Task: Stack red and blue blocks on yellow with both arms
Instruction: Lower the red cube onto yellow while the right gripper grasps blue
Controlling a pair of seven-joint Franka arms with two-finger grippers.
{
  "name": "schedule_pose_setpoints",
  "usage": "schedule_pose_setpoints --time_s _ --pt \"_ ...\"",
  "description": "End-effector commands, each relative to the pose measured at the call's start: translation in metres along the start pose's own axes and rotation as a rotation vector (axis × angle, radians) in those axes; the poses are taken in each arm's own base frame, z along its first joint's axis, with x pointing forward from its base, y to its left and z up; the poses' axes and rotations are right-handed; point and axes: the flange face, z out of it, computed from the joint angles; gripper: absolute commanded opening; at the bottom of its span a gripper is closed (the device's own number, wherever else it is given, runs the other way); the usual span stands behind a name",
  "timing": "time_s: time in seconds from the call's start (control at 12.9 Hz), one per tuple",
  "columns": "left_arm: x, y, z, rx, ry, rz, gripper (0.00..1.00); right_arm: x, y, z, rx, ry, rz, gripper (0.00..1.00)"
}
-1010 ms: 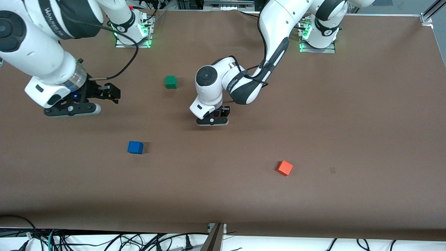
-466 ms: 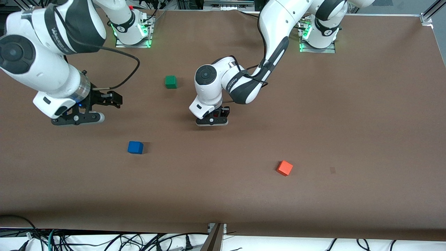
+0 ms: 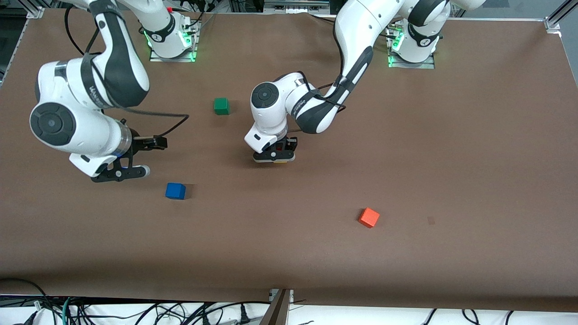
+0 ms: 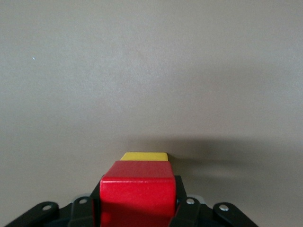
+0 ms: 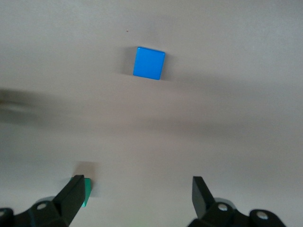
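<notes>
I should next top the stack on the yellow block [image 3: 280, 161], so I should grab the blue block [image 3: 175, 191] by its opposite sides with my right gripper.
My left gripper [image 3: 274, 158] is over the middle of the table, shut on the red block [image 4: 137, 194]. Right under the red block sits the yellow block [image 4: 144, 156]; only a sliver of its edge [image 3: 281, 162] shows in the front view. Whether the two blocks touch I cannot tell. The blue block [image 3: 175, 191] lies alone on the table toward the right arm's end. My right gripper [image 3: 121, 176] hangs open and empty just short of it. In the right wrist view the blue block [image 5: 149, 62] lies ahead of the spread fingers [image 5: 201, 194].
A green block [image 3: 221, 106] lies farther from the front camera, between the two grippers, and shows beside one right finger [image 5: 86, 191]. An orange block [image 3: 369, 217] lies nearer the front camera, toward the left arm's end. Both arm bases stand at the table's back edge.
The right arm has swung down and toward the blue block, gripper still open. The left gripper has barely moved, and a yellow sliver now shows beneath it.
</notes>
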Motion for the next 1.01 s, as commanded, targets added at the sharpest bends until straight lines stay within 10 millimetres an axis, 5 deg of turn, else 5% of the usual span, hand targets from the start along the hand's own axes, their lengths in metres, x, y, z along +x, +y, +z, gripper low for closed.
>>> schedule_pose_setpoints --time_s 0.0,0.39,0.62,0.93 --pt "-0.010 0.002 -0.002 0.033 0.014 0.003 0.29 0.003 0.010 0.001 0.026 -0.016 -0.002 1.00" --pt "-0.009 0.000 -0.002 0.041 0.023 0.008 0.29 0.028 0.057 0.047 0.120 -0.047 0.075 1.00" --pt "-0.007 -0.001 -0.003 0.040 0.024 0.005 0.30 0.044 0.049 0.073 0.096 -0.044 0.079 1.00" --pt "-0.007 -0.003 -0.001 0.042 0.022 0.004 0.30 0.088 0.029 0.141 0.077 0.020 0.060 1.00"
